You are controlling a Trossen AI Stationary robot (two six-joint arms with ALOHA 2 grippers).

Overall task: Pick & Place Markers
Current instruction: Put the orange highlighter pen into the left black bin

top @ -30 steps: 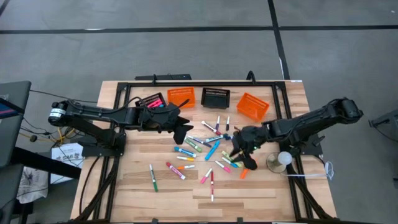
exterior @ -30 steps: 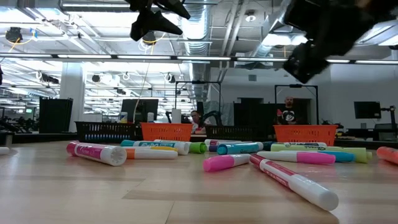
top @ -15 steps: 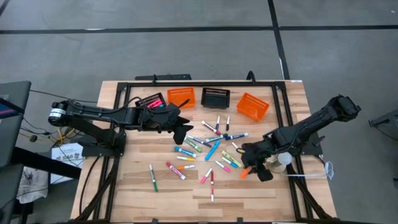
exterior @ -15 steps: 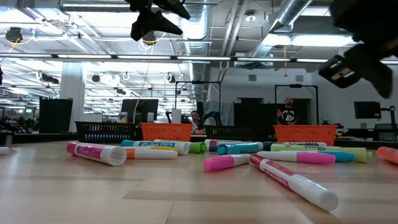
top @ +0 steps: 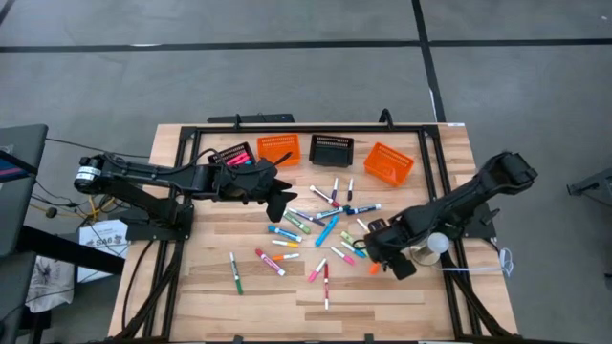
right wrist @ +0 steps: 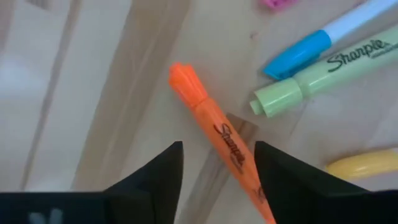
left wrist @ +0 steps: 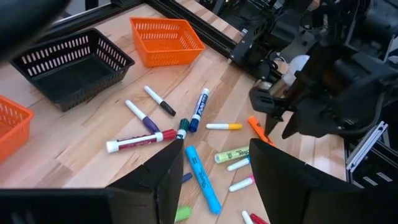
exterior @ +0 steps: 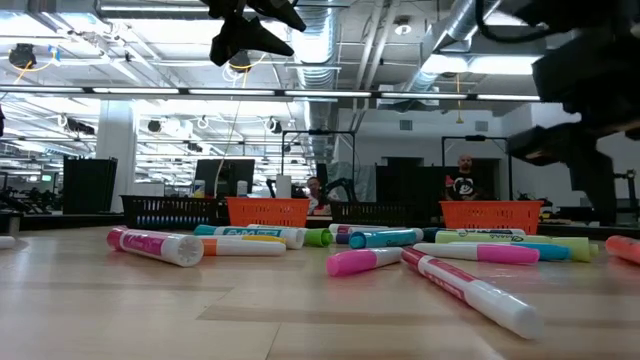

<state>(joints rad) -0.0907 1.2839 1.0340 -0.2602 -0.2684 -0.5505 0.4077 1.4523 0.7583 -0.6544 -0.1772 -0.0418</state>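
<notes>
I should next move the orange marker into a basket, so I need to grab it with my right gripper by its barrel (right wrist: 230,149) and leave the end with the cap (right wrist: 189,84) free.
Many markers (top: 325,229) lie flat and scattered on the middle of the wooden table. An orange marker (right wrist: 214,134) lies at the right edge of the scatter (top: 374,268). My right gripper (top: 384,260) hangs just above it, pointing steeply down and open. Its two fingers (right wrist: 168,165) stand on either side of the marker's barrel without touching it. My left gripper (top: 282,204) hovers open and empty above the far left part of the scatter, high over the table (exterior: 250,30).
Two orange baskets (top: 278,149) (top: 388,162) and a black basket (top: 331,148) stand along the far side. Another black basket (top: 234,155) holds pink markers. A round white object (top: 435,246) stands just right of my right gripper. A black frame (top: 191,143) rims the table.
My right gripper has moved toward the table's near edge and down, from above the right part of the scatter to just over the orange marker. It has tipped from a slant to pointing steeply down. The markers have not moved.
</notes>
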